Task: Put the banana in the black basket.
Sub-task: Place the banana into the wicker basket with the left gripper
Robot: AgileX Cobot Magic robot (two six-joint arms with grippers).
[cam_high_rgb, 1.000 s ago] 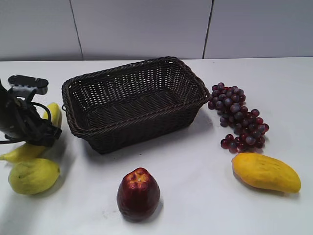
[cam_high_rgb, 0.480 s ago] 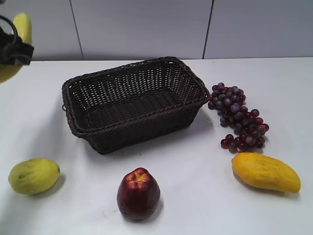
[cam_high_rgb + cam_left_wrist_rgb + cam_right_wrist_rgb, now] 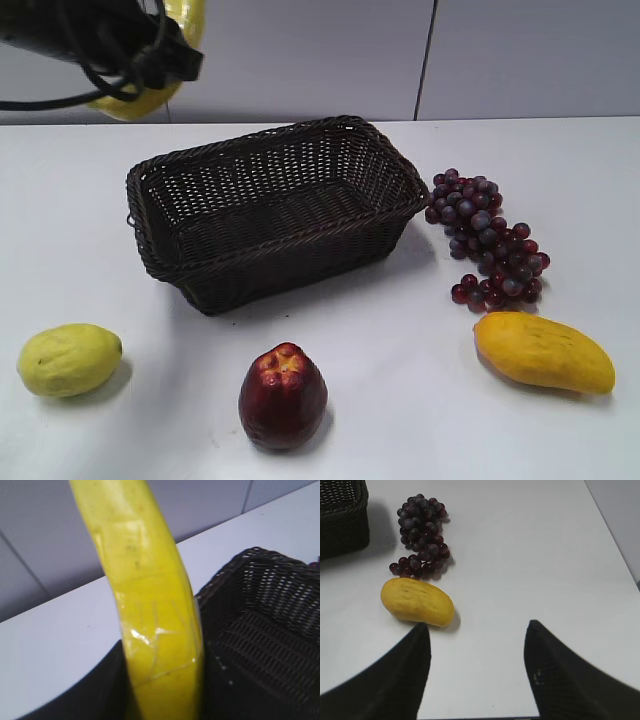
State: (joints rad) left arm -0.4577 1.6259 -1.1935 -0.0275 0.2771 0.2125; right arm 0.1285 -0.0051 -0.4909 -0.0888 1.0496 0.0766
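Note:
The yellow banana hangs high above and behind the black basket's rim and would miss. It should go down about 12 cm and about 6 cm across, toward the basket's middle, before my left gripper releases it.
My left gripper is shut on the yellow banana and holds it high in the air, above and behind the back left corner of the black basket. In the left wrist view the banana fills the middle between the dark jaws, with the basket below to the right. The basket is empty. My right gripper is open and empty over bare table, and does not show in the exterior view.
Purple grapes and an orange-yellow mango lie right of the basket; both also show in the right wrist view, grapes and mango. A dark red apple and a yellow-green lemon-shaped fruit lie in front.
My left gripper lifted the banana off the table at the left, raised it high and moved it right toward the basket. Other fruit has not moved.

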